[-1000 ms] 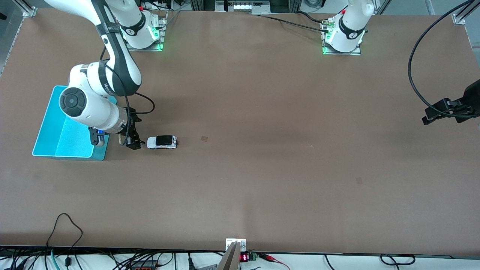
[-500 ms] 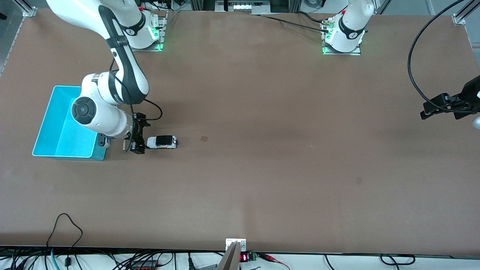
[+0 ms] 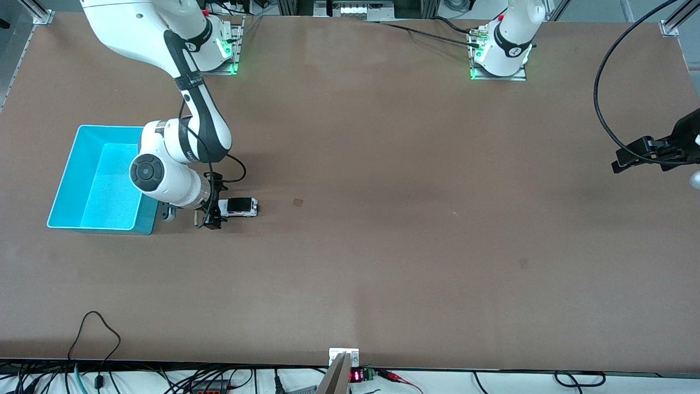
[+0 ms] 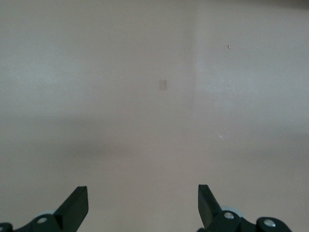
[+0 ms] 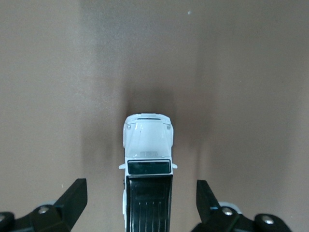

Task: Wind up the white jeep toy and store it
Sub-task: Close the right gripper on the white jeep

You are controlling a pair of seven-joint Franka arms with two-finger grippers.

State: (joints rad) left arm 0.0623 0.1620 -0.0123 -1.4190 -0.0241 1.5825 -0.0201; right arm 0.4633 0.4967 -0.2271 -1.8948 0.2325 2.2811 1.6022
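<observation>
My right gripper is above the black roof [image 3: 239, 204] with its fingers, so it would miss if it closed now. It should go lower first, then close on the roof.
The white jeep toy [image 3: 239, 207] with its black roof stands on the brown table beside the turquoise bin [image 3: 64, 186], on the side toward the left arm's end. My right gripper [image 3: 215, 205] is low over the jeep's front half, open. In the right wrist view the jeep [image 5: 147, 159] lies lengthwise between the spread fingertips [image 5: 73, 197] of the right gripper [image 5: 141, 198], touching neither. My left gripper [image 3: 620, 163] waits open above the table's edge at the left arm's end. The left wrist view shows that gripper [image 4: 142, 203] over bare table.
The bin is open-topped with nothing showing inside. A small dark mark [image 3: 298, 202] lies on the table just past the jeep. A black cable [image 3: 601, 109] loops near the left gripper. Wires run along the table's front edge [image 3: 98, 328].
My right arm has come down toward the jeep, and its open fingers are now over the jeep's front half. The left gripper rose slightly, then held still.
</observation>
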